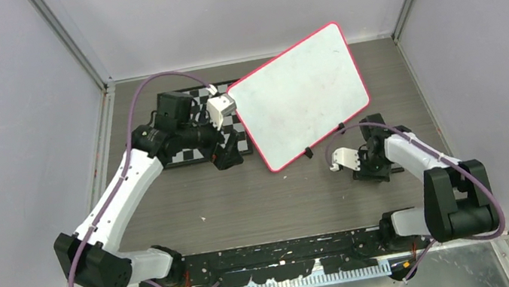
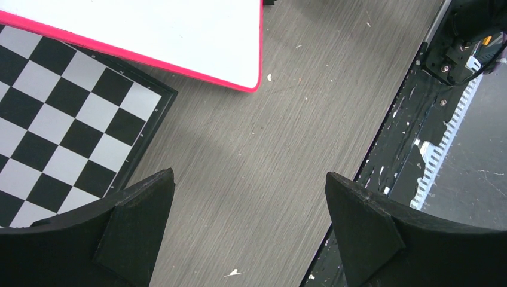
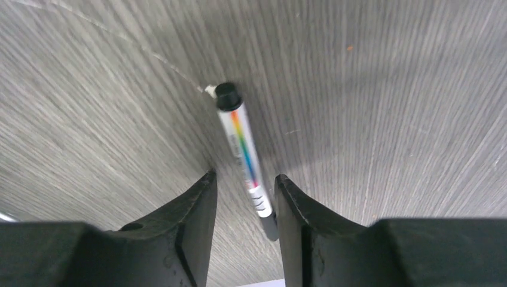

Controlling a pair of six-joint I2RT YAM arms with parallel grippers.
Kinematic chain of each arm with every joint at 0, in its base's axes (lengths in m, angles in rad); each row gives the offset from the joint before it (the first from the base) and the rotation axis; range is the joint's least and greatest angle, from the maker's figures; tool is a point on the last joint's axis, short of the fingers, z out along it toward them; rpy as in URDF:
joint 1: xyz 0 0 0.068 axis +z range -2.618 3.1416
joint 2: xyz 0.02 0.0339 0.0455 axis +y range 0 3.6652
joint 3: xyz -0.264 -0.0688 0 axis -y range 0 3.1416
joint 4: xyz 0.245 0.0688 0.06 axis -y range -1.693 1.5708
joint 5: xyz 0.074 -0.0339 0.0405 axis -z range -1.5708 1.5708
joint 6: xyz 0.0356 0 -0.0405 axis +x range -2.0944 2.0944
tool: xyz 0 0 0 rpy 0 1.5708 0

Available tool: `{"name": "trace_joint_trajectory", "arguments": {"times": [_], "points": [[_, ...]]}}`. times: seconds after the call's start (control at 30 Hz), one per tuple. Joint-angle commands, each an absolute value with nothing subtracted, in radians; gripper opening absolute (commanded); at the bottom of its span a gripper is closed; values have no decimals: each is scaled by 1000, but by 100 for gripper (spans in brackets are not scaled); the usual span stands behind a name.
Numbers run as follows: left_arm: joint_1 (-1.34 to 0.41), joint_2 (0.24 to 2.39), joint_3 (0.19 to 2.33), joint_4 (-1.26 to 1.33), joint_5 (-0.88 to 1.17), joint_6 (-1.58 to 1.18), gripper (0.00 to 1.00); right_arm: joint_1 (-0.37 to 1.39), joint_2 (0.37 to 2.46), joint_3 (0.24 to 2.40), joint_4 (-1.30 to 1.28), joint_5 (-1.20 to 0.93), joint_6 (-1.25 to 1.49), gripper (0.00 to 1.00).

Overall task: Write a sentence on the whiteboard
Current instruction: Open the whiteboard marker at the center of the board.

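I need my left gripper to grab the marker (image 3: 242, 152) by its black cap next, to uncap it for writing; the marker's white body stays for my right gripper.
The whiteboard (image 1: 297, 95) lies at the table's back middle, turned at an angle, with two black clips on its near edge. Its surface looks blank; I see no sentence on it. Its near corner shows in the left wrist view (image 2: 149, 30), overlapping the checkerboard. My left gripper (image 1: 226, 151) is wide open and empty (image 2: 249, 173) above bare table beside that corner. My right gripper (image 1: 373, 167) is low over the table, near the board's near right edge. A white marker (image 3: 242, 152) with a rainbow stripe and black cap lies between its part-open fingers (image 3: 245, 175), against the right finger.
A black-and-white checkerboard (image 1: 199, 148) lies left of the whiteboard, partly under it, and also shows in the left wrist view (image 2: 60, 131). A black mounting rail (image 1: 290, 248) runs along the near edge. Grey walls enclose the left, back and right sides.
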State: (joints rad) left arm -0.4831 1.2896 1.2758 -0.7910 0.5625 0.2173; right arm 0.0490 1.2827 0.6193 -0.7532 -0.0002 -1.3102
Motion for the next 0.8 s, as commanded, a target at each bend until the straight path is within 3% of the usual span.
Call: {"name": "trace_joint_trajectory", "arguments": {"times": [0.0,0.2,0.27,0.53,0.77], "points": [[-485,1295,1336,-799,590,212,100,87,1347,669,-703,-69,-1277,39],[-485,1297,1360,-808,591,186,100,152,1377,711,-761,-107,-1169,7],[-485,1299,1378,-825,591,180,100,158,1351,738,-791,-134,-1119,1],[-485,1278,1482,-850,539,66,100,157,1259,1165,-933,-433,-538,0],[-486,1314,1516,-715,549,-98,100,157,1310,1501,-714,-585,123,0]]}}
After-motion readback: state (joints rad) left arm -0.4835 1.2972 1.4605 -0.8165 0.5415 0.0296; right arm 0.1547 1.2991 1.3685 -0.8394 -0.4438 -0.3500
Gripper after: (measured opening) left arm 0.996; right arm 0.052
